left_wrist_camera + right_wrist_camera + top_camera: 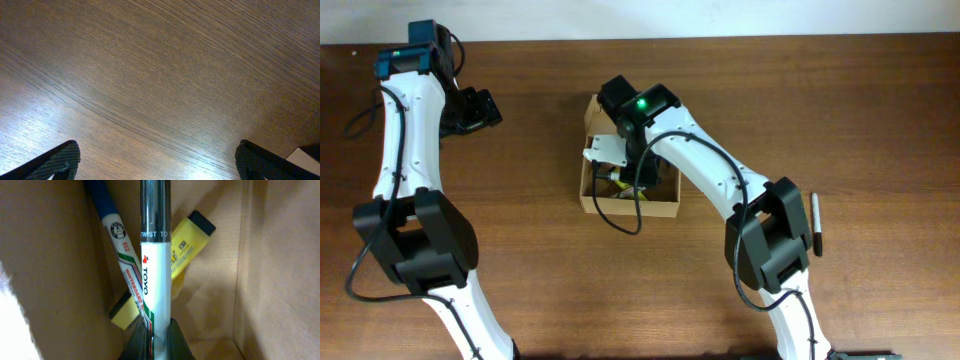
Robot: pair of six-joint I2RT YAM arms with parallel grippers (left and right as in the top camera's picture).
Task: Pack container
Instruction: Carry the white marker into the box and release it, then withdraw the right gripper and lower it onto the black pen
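Note:
My right gripper lets go of the white marker next. The white Toyo marker hangs low inside the container's sides, just over the yellow highlighter [623,184].
The tan cardboard container [665,207] sits mid-table with its lid flap open toward the back. My right gripper [159,332] reaches down inside it and is shut on a white Toyo marker [156,275] with a dark cap. Under that marker lie a blue-capped whiteboard marker [120,235] and a yellow highlighter [187,242] on the box floor. The box's brown walls [270,270] fill the right wrist view. My left gripper [157,167] is open and empty over bare wood at the far left [470,108].
A white marker with a black cap [815,222] lies on the table to the right of the right arm. The brown wooden table [540,270] surrounds the box. The table's far edge runs along the top of the overhead view.

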